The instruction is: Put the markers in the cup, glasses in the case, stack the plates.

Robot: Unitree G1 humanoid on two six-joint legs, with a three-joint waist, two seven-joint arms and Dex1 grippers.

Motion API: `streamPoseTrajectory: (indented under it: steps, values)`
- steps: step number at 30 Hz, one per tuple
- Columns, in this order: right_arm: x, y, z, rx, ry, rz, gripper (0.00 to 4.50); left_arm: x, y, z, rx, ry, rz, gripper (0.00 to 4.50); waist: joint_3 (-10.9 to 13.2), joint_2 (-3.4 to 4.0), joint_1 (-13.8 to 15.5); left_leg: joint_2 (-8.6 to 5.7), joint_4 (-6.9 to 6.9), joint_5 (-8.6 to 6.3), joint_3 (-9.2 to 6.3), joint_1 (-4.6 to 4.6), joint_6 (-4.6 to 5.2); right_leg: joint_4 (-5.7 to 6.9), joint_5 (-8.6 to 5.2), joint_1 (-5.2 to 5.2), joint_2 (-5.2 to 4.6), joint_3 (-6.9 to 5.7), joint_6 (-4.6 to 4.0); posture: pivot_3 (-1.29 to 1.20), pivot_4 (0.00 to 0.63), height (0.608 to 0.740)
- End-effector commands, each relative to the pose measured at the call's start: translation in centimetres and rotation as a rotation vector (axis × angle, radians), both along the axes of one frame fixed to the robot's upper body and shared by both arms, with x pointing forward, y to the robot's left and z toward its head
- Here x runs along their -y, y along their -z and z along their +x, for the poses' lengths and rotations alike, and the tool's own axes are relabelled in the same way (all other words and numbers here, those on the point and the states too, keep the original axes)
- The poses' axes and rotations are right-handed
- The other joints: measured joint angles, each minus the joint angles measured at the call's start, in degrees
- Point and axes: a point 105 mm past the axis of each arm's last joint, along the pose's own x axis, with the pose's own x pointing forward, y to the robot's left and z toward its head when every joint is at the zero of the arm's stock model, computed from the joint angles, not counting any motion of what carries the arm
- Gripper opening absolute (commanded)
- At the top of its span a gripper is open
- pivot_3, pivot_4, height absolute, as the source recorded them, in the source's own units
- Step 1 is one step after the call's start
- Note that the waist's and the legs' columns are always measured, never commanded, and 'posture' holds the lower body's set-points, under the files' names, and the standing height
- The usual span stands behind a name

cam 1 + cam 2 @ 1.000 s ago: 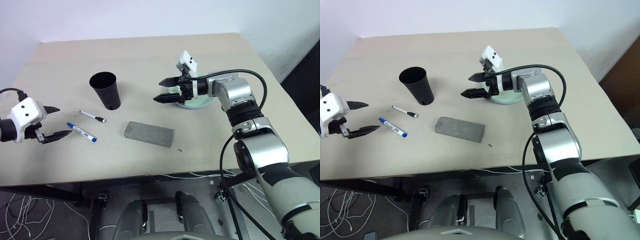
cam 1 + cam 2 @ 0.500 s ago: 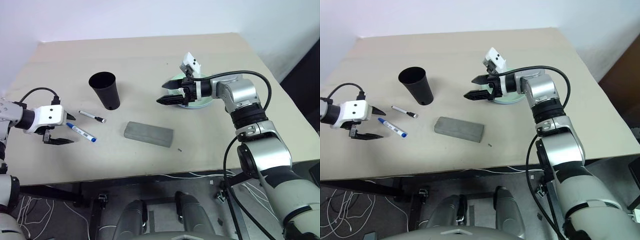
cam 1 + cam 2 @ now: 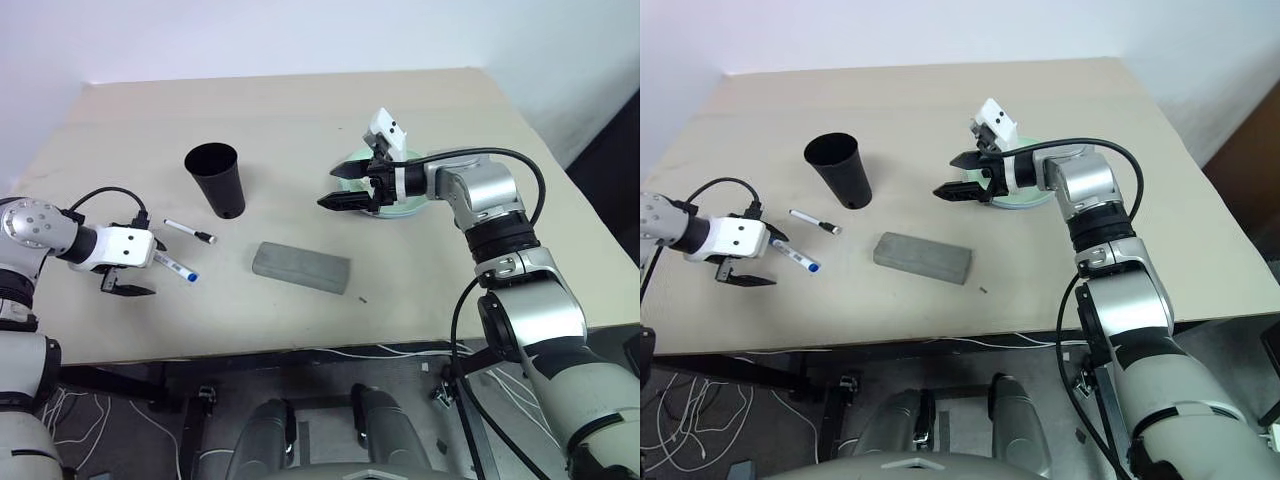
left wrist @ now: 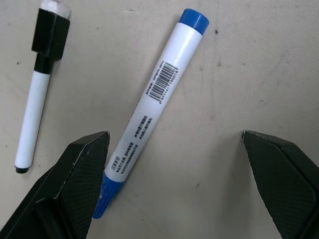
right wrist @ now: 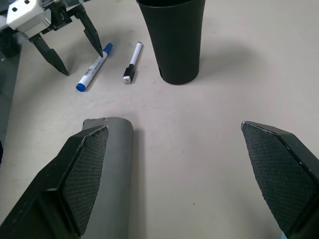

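Observation:
My left gripper's fingers reach the tabletop around the blue-capped marker (image 4: 159, 94), and closing now would catch the marker, so it is time to close.
The blue-capped marker (image 4: 159, 94) lies flat on the table, and my left gripper (image 3: 140, 277) hangs open just over its near end, one finger (image 4: 75, 189) beside the cap. The black-capped marker (image 3: 190, 233) lies a little beyond it, in front of the upright black cup (image 3: 215, 180). The grey case (image 3: 300, 267) lies shut in the middle of the table. My right gripper (image 3: 335, 188) is held open above the table, pointing left towards the cup. A pale mint plate (image 3: 388, 209) sits under that wrist, mostly hidden. The glasses are out of view.
The beige table's front edge (image 3: 300, 345) runs close to the case and markers, with cables hanging below it. A small dark speck (image 3: 362, 298) lies right of the case. Bare tabletop stretches behind the cup and to the far right.
My left gripper has swung in from the table's left edge, tipped downward and come down over the blue-capped marker. The right gripper has hardly moved.

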Motion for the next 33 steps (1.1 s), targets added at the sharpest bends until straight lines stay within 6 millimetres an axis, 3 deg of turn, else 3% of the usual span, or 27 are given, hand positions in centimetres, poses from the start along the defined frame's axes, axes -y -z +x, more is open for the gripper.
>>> streamPoseTrajectory:
  steps: [1, 12, 18, 22, 27, 33]
  values:
    - [-0.3, -1.2, -0.1, 0.058, -0.018, 0.003, 4.50, 0.1, 0.5, -0.1, -0.032, 0.001, 0.005, 3.96, 0.00, 0.00, 0.49, 0.00, 0.01, 0.00, 0.00, 0.00, 0.00, 0.00, 0.00, 0.01, 0.00, 0.00, 0.00, 0.00, 0.150, 0.733]
    - [-0.3, -0.8, -0.5, 0.057, -0.043, -0.015, 4.50, -0.6, 0.3, -1.0, -0.068, 0.013, 0.021, 0.30, 0.00, 0.00, 0.37, 0.05, 0.38, 0.00, -0.11, -0.02, 0.00, 0.22, -0.01, 0.06, 0.08, -0.06, -0.05, 0.00, 0.150, 0.733]
    - [-0.5, -0.5, -1.1, 0.040, -0.080, -0.025, 4.50, -0.1, -0.3, -1.0, -0.070, 0.010, -0.050, 0.26, 0.00, 0.00, 0.26, 0.07, 0.53, -0.01, -0.09, -0.24, 0.01, 0.20, 0.00, -0.02, 0.02, -0.05, -0.03, 0.00, 0.150, 0.733]
    - [-0.8, -0.6, -1.1, 0.066, -0.077, -0.016, 4.50, 1.2, -1.8, -0.2, -0.024, -0.024, -0.224, 0.26, 0.00, 0.00, 0.31, 0.06, 0.54, -0.01, -0.12, -0.37, 0.02, 0.20, 0.01, -0.12, 0.03, -0.08, -0.01, 0.00, 0.150, 0.733]
    - [-0.8, -2.8, -0.6, 0.165, -0.044, 0.083, 4.50, 2.2, -3.6, -0.4, -0.032, -0.086, -0.461, 0.26, 0.00, 0.00, 0.23, 0.07, 0.61, -0.01, -0.17, -0.40, 0.02, 0.20, 0.01, -0.10, 0.03, -0.12, -0.01, 0.00, 0.150, 0.733]
    - [-0.5, -5.1, -1.9, 0.226, -0.109, 0.163, 4.50, 2.3, -6.4, -0.1, 0.089, -0.166, -0.663, 0.26, 0.01, 0.00, 0.20, 0.08, 0.61, -0.01, -0.23, -0.40, 0.02, 0.22, 0.01, -0.11, 0.07, -0.16, 0.00, 0.00, 0.150, 0.733]
